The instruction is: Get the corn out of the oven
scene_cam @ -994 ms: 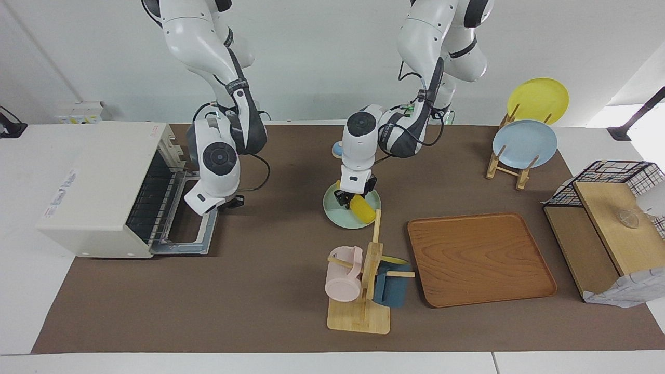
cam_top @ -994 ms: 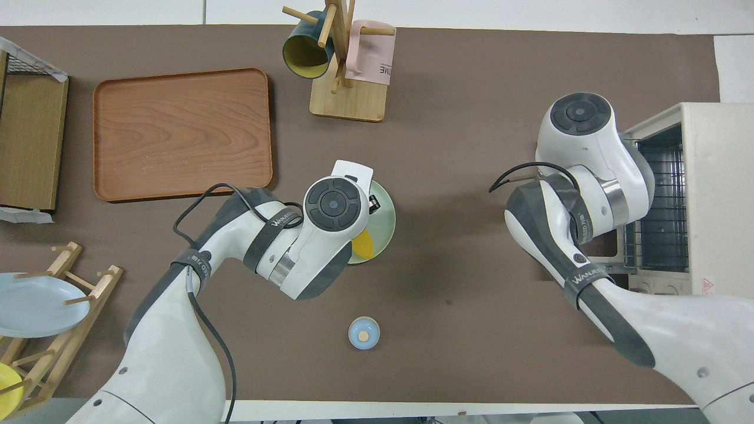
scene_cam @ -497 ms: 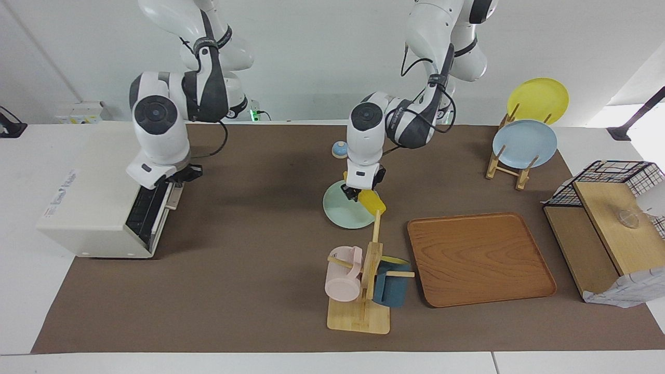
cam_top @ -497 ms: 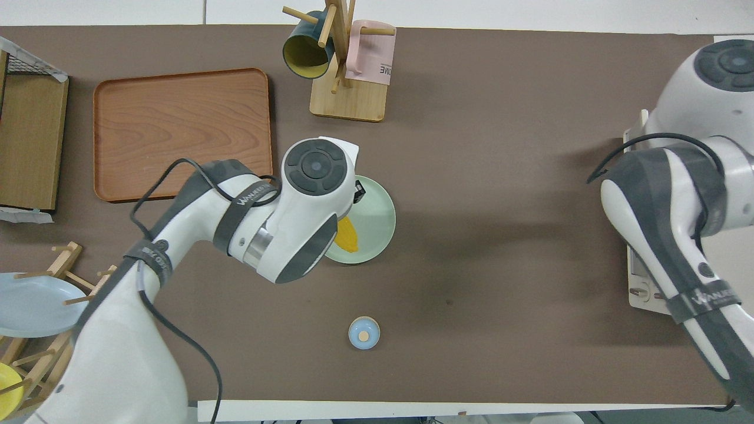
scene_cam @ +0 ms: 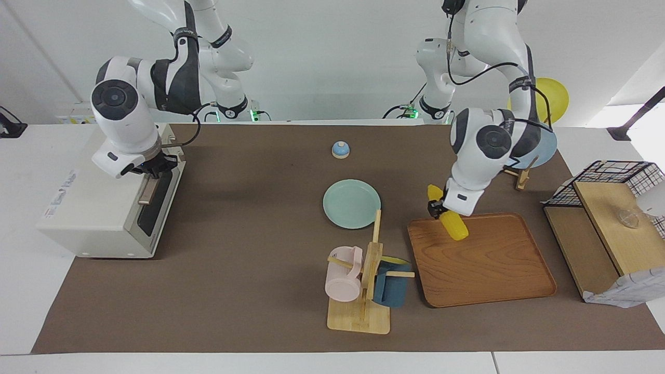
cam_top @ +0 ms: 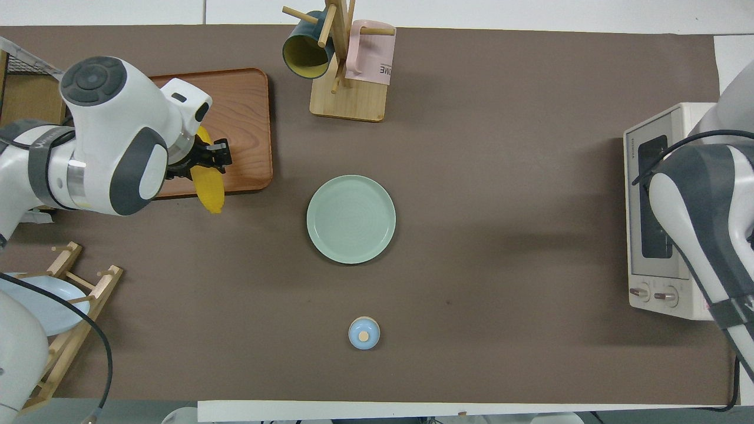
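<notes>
In the overhead view the corn's lower end (cam_top: 213, 202) sticks out past the wooden tray's edge (cam_top: 244, 191), so it's too early for my left gripper to let go of the corn. It should first move about 9 cm outward, farther over the tray, and lower about 5 cm, then open.
The corn (scene_cam: 452, 223) is a bright yellow cob, held tilted in my left gripper (scene_cam: 437, 206), which is shut on its upper part. It hangs over the edge of the wooden tray (scene_cam: 483, 265) that lies nearer to the robots. In the overhead view the corn (cam_top: 211, 188) sticks out past my left gripper (cam_top: 206, 160) over the tray's edge (cam_top: 247, 118). The cream-white oven (scene_cam: 98, 202) stands at the right arm's end with its dark glass door (scene_cam: 156, 202) closed. My right gripper (scene_cam: 153, 166) is at the door's top edge, above the tan handle (scene_cam: 146, 191). The right arm hides part of the oven (cam_top: 654, 206) from above.
A pale green plate (scene_cam: 351, 203) lies mid-table. A mug rack (scene_cam: 363, 291) with a pink and a blue mug stands farther from the robots. A small blue knob (scene_cam: 340, 149) lies near the robots. A plate rack (scene_cam: 522, 145) and a wire shelf (scene_cam: 608, 208) stand at the left arm's end.
My left gripper lifted the corn off the green plate and carried it over the wooden tray. My right arm swung the oven door up and shut.
</notes>
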Robot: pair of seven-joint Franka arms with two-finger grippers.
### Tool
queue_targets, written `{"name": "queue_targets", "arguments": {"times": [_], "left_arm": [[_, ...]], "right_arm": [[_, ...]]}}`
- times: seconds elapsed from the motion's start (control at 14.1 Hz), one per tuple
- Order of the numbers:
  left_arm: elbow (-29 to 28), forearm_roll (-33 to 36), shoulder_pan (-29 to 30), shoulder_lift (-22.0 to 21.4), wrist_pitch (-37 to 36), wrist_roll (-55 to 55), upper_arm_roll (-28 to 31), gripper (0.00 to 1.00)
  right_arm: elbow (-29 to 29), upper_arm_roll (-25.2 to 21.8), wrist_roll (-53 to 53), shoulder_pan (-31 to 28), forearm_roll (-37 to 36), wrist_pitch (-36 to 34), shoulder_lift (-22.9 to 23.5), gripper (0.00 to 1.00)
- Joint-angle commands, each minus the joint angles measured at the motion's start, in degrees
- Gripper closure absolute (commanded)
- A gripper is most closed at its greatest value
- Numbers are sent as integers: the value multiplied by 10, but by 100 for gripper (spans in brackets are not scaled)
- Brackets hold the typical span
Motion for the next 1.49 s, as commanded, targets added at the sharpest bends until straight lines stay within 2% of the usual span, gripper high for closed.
{"name": "queue_targets", "arguments": {"times": [0.0,0.35,0.57,0.64,0.71,0.85,0.92,1.21,1.42], "left_arm": [[52,4,16,68,45,64,-7,98],[50,3,43,77,125,116,-6,95],[51,4,44,100,173,124,-6,95],[51,4,44,101,178,124,-6,91],[52,6,44,101,172,124,-6,76],[49,6,42,101,168,122,-6,17],[47,5,42,101,171,117,-6,3],[47,0,43,91,144,114,-6,0],[45,0,45,31,61,102,-5,0]], "right_arm": [[74,1,0,-20,96,-54,-35,0],[277,2,29,-19,110,-174,0,0],[257,-1,41,-26,104,-164,-2,0],[256,-1,45,-26,105,-162,-2,0],[256,-2,47,-24,104,-162,-3,0],[250,-1,49,-23,104,-167,-11,0],[243,-1,47,-23,105,-167,-12,0],[212,-48,49,23,105,-151,-43,0],[200,-48,48,16,104,-150,-43,0]]}}
